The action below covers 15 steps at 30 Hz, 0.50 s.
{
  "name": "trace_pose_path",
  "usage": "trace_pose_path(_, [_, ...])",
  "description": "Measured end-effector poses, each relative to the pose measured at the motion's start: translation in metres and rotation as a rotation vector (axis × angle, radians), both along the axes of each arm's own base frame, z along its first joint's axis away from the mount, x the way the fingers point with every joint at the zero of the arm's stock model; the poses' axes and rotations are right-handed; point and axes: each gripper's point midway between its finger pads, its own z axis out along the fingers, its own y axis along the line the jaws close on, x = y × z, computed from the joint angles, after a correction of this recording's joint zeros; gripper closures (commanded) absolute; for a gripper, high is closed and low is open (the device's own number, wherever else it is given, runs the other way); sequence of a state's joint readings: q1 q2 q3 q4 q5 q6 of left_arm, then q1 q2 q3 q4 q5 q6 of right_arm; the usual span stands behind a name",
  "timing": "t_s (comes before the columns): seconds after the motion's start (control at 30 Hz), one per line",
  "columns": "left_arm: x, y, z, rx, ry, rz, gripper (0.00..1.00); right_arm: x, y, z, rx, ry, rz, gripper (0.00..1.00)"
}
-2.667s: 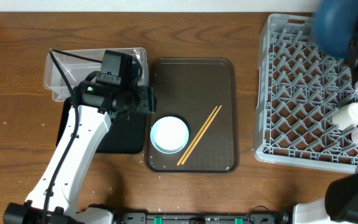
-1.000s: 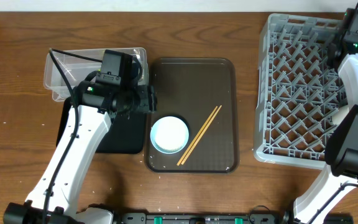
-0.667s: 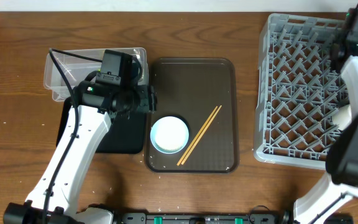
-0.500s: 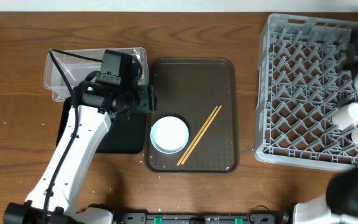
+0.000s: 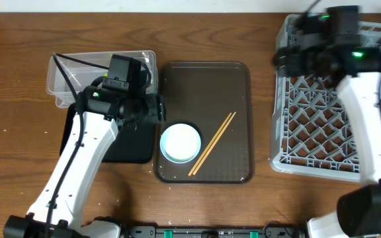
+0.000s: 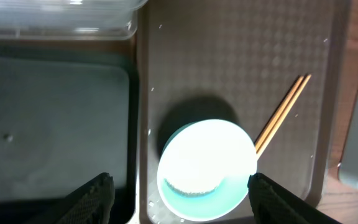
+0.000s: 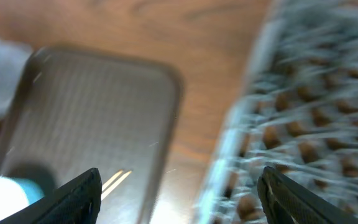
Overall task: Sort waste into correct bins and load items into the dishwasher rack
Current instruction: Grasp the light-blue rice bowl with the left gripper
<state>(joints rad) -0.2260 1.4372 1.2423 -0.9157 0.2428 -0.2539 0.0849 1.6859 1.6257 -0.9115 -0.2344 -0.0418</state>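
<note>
The left gripper grabs the light-blue bowl by its rim on the chopsticks side next, which leaves the bowl's opening free for emptying waste.
A pale blue bowl of white rice sits on the brown tray (image 5: 230, 79), and wooden chopsticks (image 5: 211, 144) lie slanted to its right. My left gripper (image 5: 157, 108) hovers open high up, behind the bowl (image 6: 207, 168) and to its left, with nothing held. The chopsticks (image 6: 281, 115) show beside the bowl. My right gripper (image 5: 284, 56) is open and empty over the top-left corner of the grey dishwasher rack (image 5: 323, 112). Its blurred wrist view shows the rack (image 7: 303, 106) and chopsticks (image 7: 114, 182). The waste is out of view.
The clear tub (image 5: 101, 76) stands at the back left, with the black tray (image 5: 127, 149) in front of it under my left arm. Both show in the left wrist view: tub (image 6: 61, 18), black tray (image 6: 48, 124). The brown tray (image 7: 92, 112) lies left of the rack.
My right arm has swung left from the rack's far right side to its top-left corner, and its jaws have opened wider. The left arm, bowl and chopsticks have not moved.
</note>
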Motion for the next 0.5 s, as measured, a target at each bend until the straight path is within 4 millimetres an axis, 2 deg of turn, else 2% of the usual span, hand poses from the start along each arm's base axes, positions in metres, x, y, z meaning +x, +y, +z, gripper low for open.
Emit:
trace_pose_path(0.1, [-0.004, -0.004, -0.001, 0.011, 0.011, -0.015, 0.28, -0.007, 0.028, -0.017, 0.011, 0.058, 0.064, 0.20])
trace_pose_path(0.23, [-0.010, -0.020, -0.002, 0.009, 0.011, -0.060, 0.28, -0.008, 0.047, -0.036, 0.006, 0.112, 0.090, 0.20])
trace_pose_path(0.33, [-0.014, -0.036, -0.006, 0.000, 0.010, -0.087, 0.28, -0.007, 0.046, -0.049, -0.018, 0.142, 0.061, 0.20])
trace_pose_path(0.5, [-0.019, -0.069, -0.028, -0.001, 0.049, -0.146, 0.28, -0.001, 0.028, -0.054, -0.092, 0.144, -0.042, 0.19])
